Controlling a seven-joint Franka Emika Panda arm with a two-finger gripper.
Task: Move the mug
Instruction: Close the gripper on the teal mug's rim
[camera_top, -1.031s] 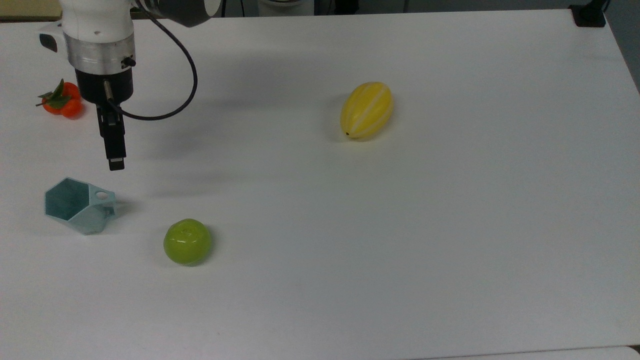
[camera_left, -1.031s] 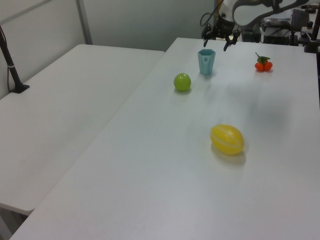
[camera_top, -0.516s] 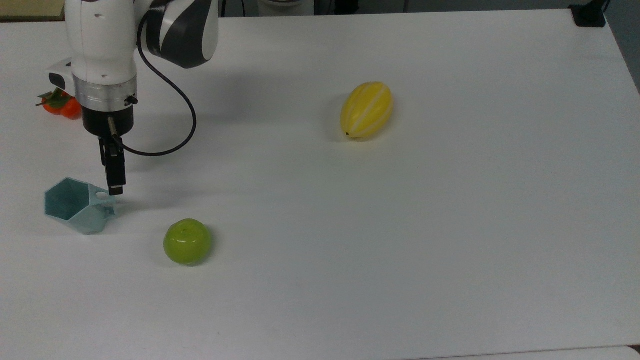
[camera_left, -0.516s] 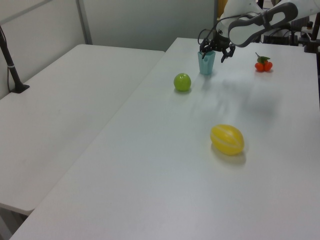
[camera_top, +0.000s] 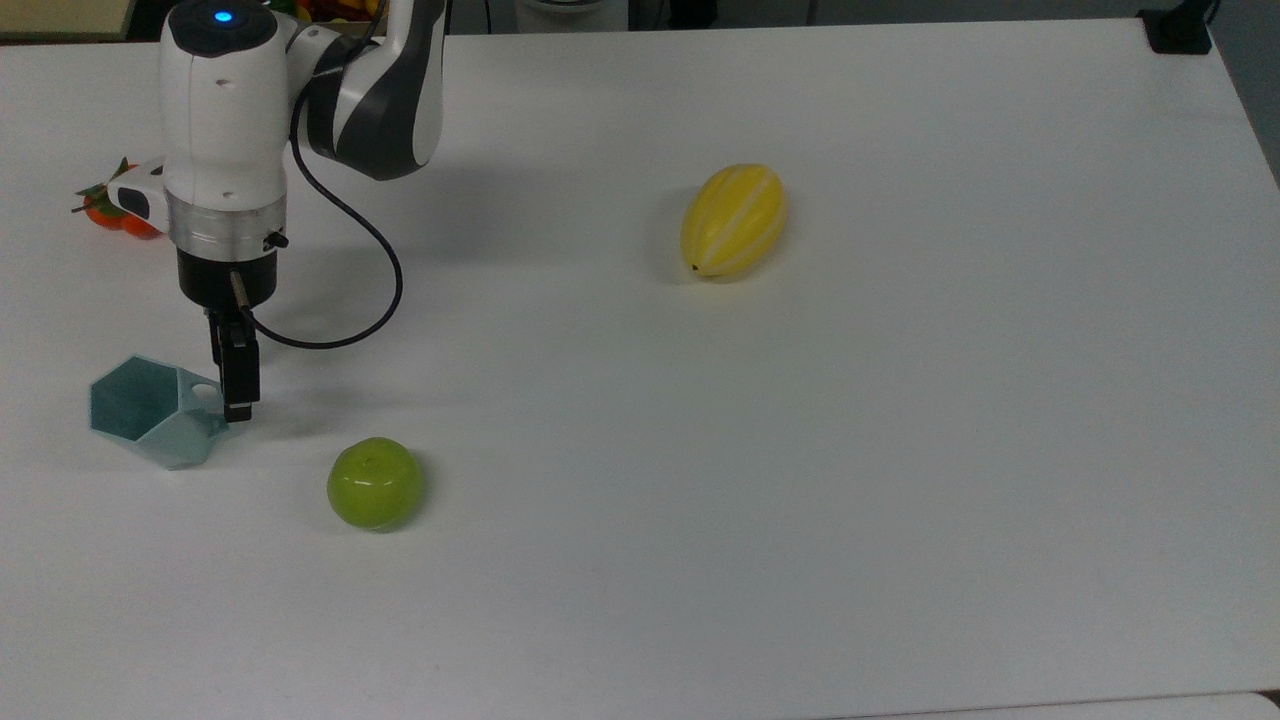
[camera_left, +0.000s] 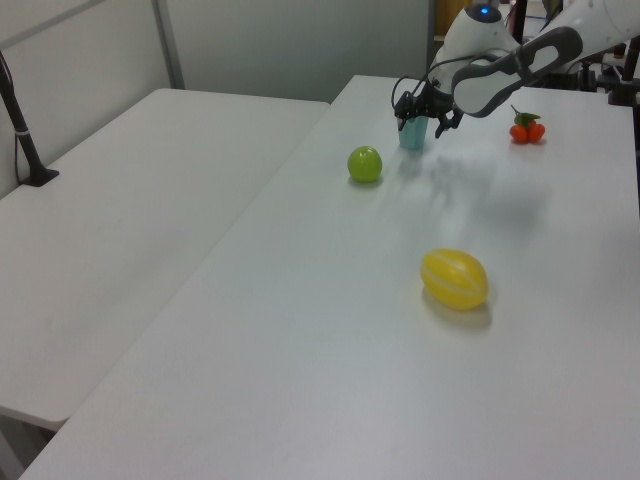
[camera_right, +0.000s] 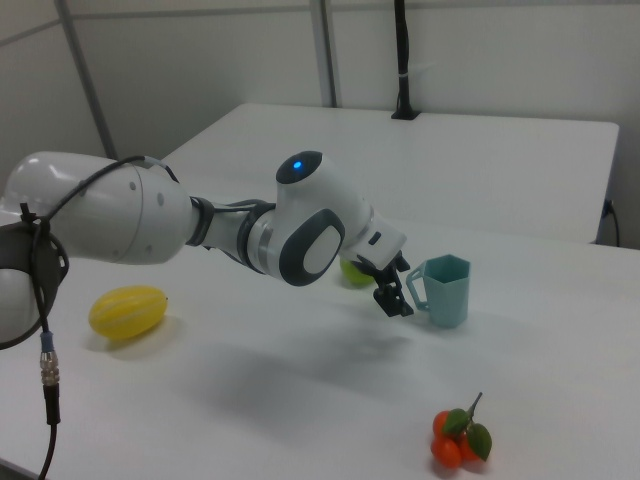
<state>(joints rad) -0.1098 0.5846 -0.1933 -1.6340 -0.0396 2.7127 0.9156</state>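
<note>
The robot needs to move the mug, so its gripper should next grab the tab handle of the pale teal hexagonal mug (camera_left: 411, 136).
The pale teal hexagonal mug (camera_top: 150, 410) stands upright near the top view's left edge, with its tab handle (camera_top: 205, 392) pointing to the top view's right. My gripper (camera_top: 237, 397) has come down right beside that handle, low over the table. It is open, and its fingers (camera_right: 392, 300) stand apart at the handle side of the mug (camera_right: 446, 291). I cannot tell whether they touch it. In the left view the gripper (camera_left: 420, 115) hangs over the mug (camera_left: 411, 138) and partly covers it.
A green round fruit (camera_top: 375, 483) lies just to the mug's right in the top view. A yellow melon (camera_top: 733, 220) rests mid-table. Orange tangerines with leaves (camera_top: 108, 208) sit behind the arm. A second white table (camera_left: 130, 200) adjoins in the left view.
The arm has come down and toward the mug, bringing the gripper from above the table to the mug's handle. The mug and the fruits have not moved.
</note>
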